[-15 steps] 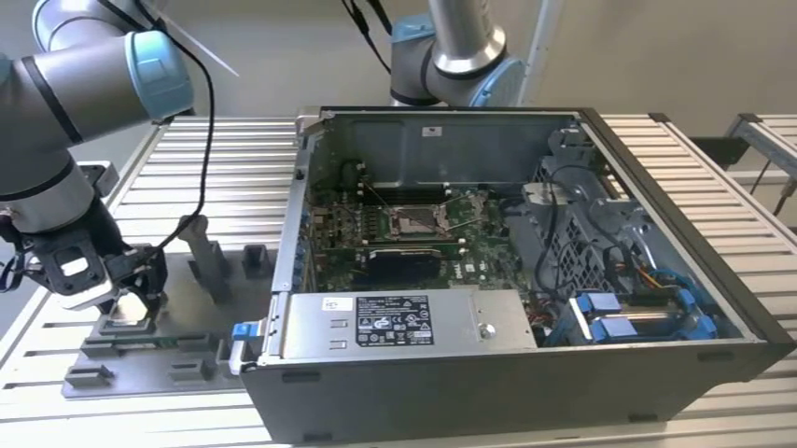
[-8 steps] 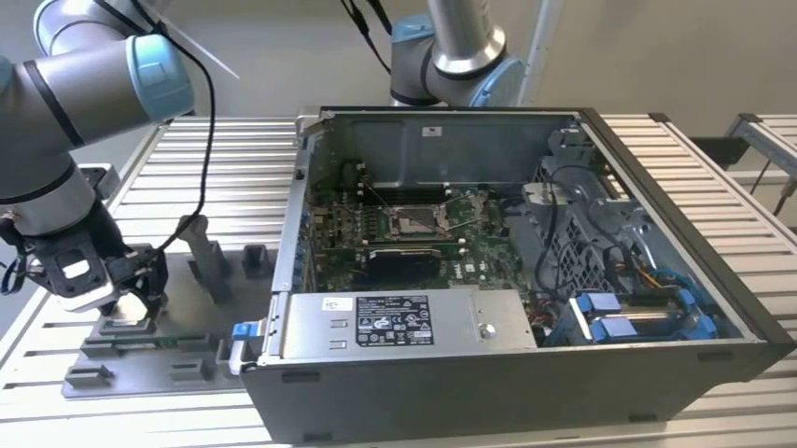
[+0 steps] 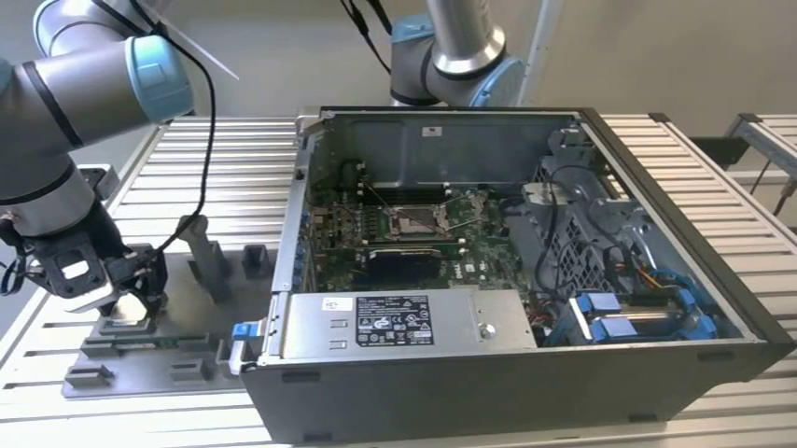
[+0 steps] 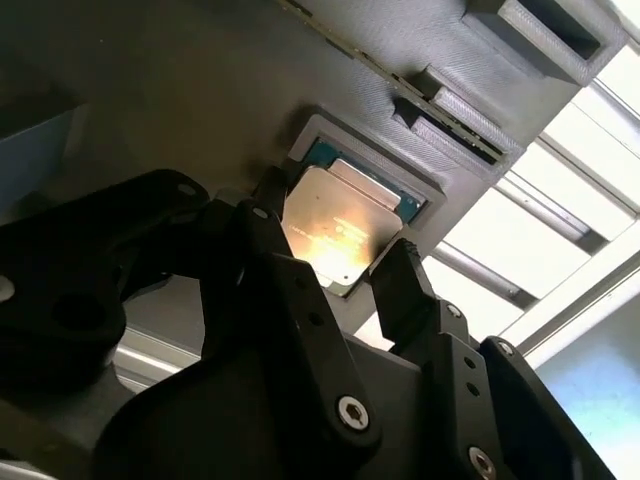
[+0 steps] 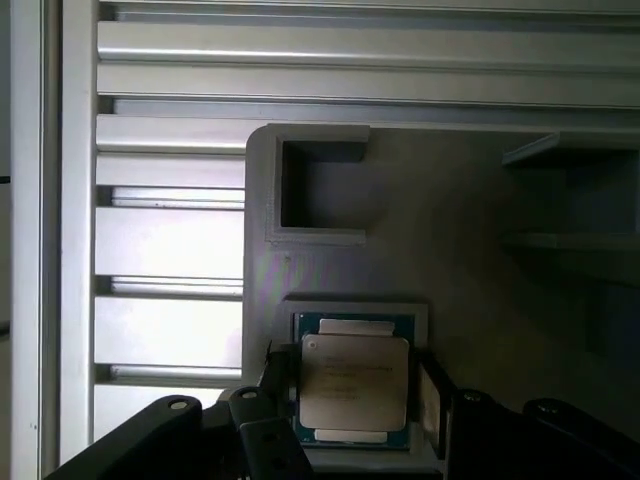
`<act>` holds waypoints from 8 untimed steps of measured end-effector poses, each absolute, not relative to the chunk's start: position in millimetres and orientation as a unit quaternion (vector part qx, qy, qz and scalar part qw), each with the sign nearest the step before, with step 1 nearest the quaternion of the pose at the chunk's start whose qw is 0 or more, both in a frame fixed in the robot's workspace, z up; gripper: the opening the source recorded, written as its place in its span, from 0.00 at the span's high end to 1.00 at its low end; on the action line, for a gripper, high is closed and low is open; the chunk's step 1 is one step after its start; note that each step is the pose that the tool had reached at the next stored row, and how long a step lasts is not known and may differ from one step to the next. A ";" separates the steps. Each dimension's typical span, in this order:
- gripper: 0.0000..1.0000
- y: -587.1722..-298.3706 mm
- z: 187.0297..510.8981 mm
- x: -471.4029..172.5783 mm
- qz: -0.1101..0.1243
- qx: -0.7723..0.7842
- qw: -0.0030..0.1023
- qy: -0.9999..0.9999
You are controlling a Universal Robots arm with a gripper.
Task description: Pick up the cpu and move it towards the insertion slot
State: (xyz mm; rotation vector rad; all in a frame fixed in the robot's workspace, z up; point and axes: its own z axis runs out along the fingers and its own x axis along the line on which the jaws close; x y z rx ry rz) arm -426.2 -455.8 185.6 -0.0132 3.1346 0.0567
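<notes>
My gripper picks up the cpu by its opposite side edges next, at the nest's open gaps, since the grey nest's side wraps the cpu's end and corners.
The cpu, a pale silvery square chip on a green board, lies flat in a grey nest of the fixture. In both wrist views my gripper straddles it, one black finger close beside each of two opposite edges, with a thin gap at one side. It is open. The chip shows between the two fingers, still seated in its nest. In the exterior view the gripper is low over the fixture at the exterior view's left. The insertion slot sits on the green board inside the computer case, far from the gripper.
The open computer case stands to the exterior view's right of the grey fixture plate, with a silver power supply box along its near side. Upright fixture blocks rise beside the gripper. A slatted aluminium table lies underneath.
</notes>
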 end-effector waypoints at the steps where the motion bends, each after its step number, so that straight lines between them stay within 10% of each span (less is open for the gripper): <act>1: 0.00 -455.8 185.7 -426.3 0.018 -0.004 0.003 1.000; 6: 0.00 -455.9 185.7 -426.5 0.018 -0.004 0.003 1.000; 7: 1.00 -455.9 185.7 -426.6 0.018 -0.004 0.003 1.000; 8: 1.00 -455.9 185.7 -426.6 0.018 -0.004 0.003 1.000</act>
